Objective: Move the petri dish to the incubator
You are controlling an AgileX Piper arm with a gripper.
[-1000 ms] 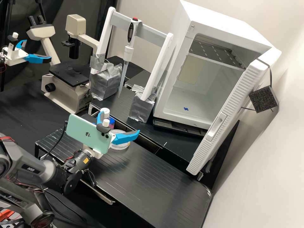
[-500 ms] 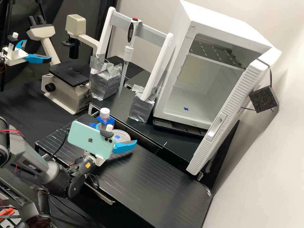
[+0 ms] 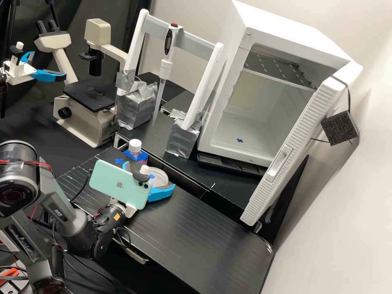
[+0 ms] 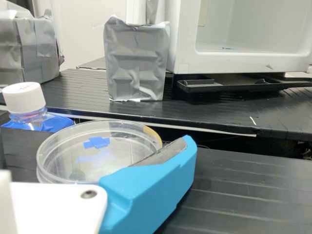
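The robot's gripper should next move the clear petri dish into the incubator [image 3: 241, 126], and it should grab the dish by its round rim [image 3: 164, 174] for that.
Low over the near bench shelf, the gripper [image 3: 149, 175] stands open at the petri dish [image 3: 158, 175], a finger on either side; the phone partly hides it in the high view. In the wrist view the gripper [image 4: 97, 148] shows one blue finger [image 4: 151, 190] along the rim of the clear round petri dish [image 4: 117, 141], overlapping its near edge. Whether that finger touches the dish, I cannot tell. A blue cross mark shows at the dish. The white incubator [image 3: 241, 126] stands at the back right with its door open and a metal rack inside.
A white-capped bottle [image 3: 135, 146] with blue tape stands just behind the dish. Foil-wrapped blocks [image 3: 182, 139] hold a white frame with a pipette [image 3: 164, 67]. The incubator door [image 3: 294, 151] juts forward at right. A microscope [image 3: 87, 110] stands at back left.
The gripper has lowered, its fingers coming down around the dish. The bottle and dish are less covered by the phone than before.
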